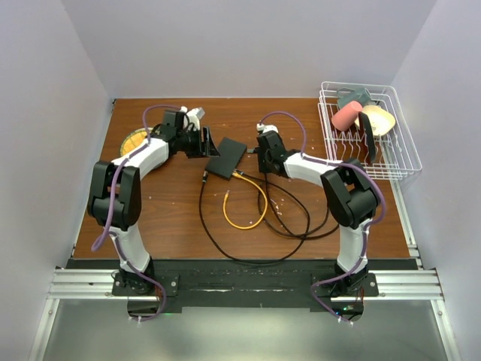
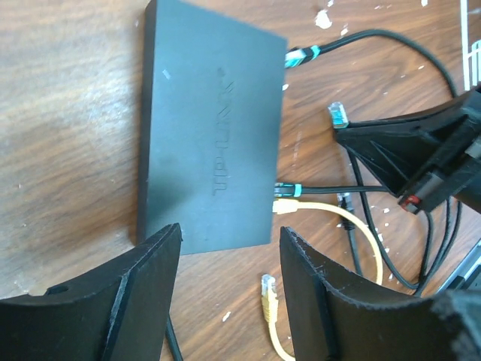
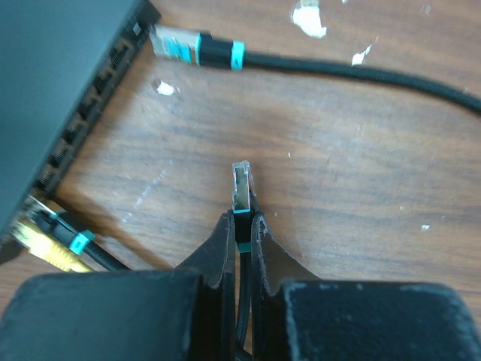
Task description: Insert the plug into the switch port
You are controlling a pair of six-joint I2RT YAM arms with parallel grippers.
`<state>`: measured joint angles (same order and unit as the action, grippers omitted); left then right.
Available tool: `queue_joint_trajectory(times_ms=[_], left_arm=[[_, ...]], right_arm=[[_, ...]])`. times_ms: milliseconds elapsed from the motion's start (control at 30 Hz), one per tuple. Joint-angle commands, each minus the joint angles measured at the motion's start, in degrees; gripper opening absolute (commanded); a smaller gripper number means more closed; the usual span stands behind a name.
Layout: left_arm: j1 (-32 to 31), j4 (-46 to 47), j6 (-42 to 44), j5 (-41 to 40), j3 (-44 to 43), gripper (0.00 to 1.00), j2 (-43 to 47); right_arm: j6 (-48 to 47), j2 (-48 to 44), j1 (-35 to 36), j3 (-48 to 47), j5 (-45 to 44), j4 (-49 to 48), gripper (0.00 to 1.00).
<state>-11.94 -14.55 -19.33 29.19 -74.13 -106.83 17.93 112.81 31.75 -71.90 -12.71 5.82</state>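
Note:
My right gripper, closed around the black cable just behind its clear plug [image 3: 240,186], would lift the plug.
The flat dark grey switch box [image 1: 227,157] lies at mid-table; it also shows in the left wrist view [image 2: 210,128]. Its row of ports [image 3: 79,116] runs along the long edge facing my right gripper. My right gripper [image 3: 242,226] is shut on the black cable's clear plug [image 3: 240,186], which points forward over bare wood, a short way right of the ports. This plug also shows in the left wrist view [image 2: 338,115]. My left gripper [image 2: 229,241] is open and empty, hovering at the box's left side [image 1: 207,143].
A black cable plug with teal bands [image 3: 195,49] lies loose by the far end port. A yellow cable [image 2: 289,207] and another black one [image 2: 289,189] sit in ports near the other end. A loose yellow plug [image 2: 268,289] lies on the wood. A white dish rack [image 1: 368,128] stands back right.

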Motion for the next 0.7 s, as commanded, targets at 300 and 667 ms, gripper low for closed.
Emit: queue_joint_trajectory(times_ms=[300, 667], left_arm=[[-0.27, 3.82, -0.88, -0.36, 2.14, 0.6, 7.95], [-0.45, 5.23, -1.85, -0.01, 2.41, 0.6, 8.83]], right_arm=[[-4.22, -25.07, -2.65, -7.29, -7.57, 0.42, 0.0], [-16.52, -43.11, -3.71, -5.7, -21.3, -7.85, 0.0]])
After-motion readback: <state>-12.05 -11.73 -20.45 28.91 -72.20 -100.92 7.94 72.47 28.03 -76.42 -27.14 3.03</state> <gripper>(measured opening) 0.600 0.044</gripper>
